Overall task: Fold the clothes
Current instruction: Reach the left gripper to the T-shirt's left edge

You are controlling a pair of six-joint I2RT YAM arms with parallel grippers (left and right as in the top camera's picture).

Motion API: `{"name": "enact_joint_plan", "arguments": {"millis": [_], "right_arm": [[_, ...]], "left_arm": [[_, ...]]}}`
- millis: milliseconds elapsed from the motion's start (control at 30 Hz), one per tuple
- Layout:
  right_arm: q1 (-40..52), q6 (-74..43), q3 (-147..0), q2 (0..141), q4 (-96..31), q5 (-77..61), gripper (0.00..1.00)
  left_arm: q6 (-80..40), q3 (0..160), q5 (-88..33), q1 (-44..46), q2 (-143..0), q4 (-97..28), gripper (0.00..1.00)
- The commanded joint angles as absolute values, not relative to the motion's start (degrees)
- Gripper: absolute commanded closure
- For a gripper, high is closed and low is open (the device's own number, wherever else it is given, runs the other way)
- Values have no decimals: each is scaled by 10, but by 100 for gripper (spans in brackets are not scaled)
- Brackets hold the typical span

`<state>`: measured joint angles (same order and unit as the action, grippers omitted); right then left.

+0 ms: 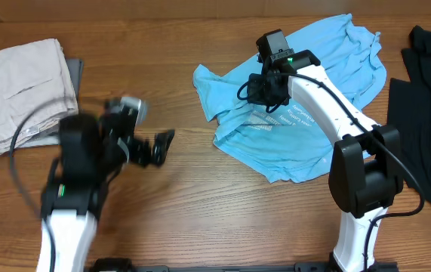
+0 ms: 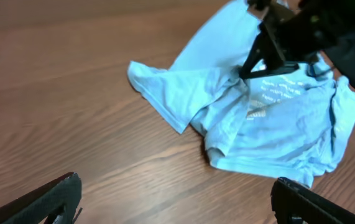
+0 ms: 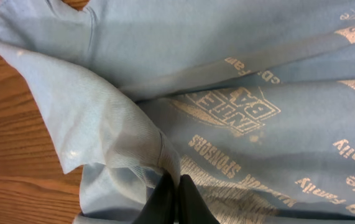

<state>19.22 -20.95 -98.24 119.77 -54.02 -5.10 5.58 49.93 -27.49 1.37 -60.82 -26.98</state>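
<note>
The raised fold is close above printed cloth, so it would end on the T-shirt itself if let go. It is time for my right gripper to release the fold.
The clothes, a light blue T-shirt (image 1: 294, 147) with white print, lie crumpled on the wooden table right of centre. My right gripper (image 1: 263, 97) reaches onto its left part. In the right wrist view the right gripper (image 3: 177, 183) is shut on a raised fold of the T-shirt (image 3: 239, 50) beside a seam. My left gripper (image 1: 156, 148) hovers blurred over bare wood, well left of the shirt. In the left wrist view the left gripper (image 2: 177, 211) is wide open with nothing between its fingers, and the T-shirt (image 2: 276, 130) lies ahead of it.
Folded beige trousers (image 1: 23, 87) rest at the far left on a grey cloth. A black garment (image 1: 426, 98) lies at the right edge, close to the shirt. Bare wood (image 1: 200, 196) runs between the two arms.
</note>
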Motion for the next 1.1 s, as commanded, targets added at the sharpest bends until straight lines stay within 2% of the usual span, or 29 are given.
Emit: {"name": "enact_joint_plan", "arguments": {"millis": [0,233,300,600,733,867,1067], "right_arm": [[193,-206,-984,1192,-538,-46,95],[193,-206,-984,1192,-537,-46,91],[193,-206,-984,1192,-537,-46,91],[193,-206,-984,1192,-534,-46,87],[193,-206,-984,1192,-532,-46,85],[193,-206,-984,1192,-533,-46,85],[193,-206,-984,1192,-533,-46,85]], "left_arm": [[59,540,-294,19,-696,-254,0],[62,550,-437,20,-834,-176,0],[68,550,-446,27,-861,-165,0],[131,550,-258,153,-924,-78,0],[133,550,-114,205,-955,-17,7],[131,550,-42,215,-990,15,9],[120,550,-37,194,-1020,21,12]]}}
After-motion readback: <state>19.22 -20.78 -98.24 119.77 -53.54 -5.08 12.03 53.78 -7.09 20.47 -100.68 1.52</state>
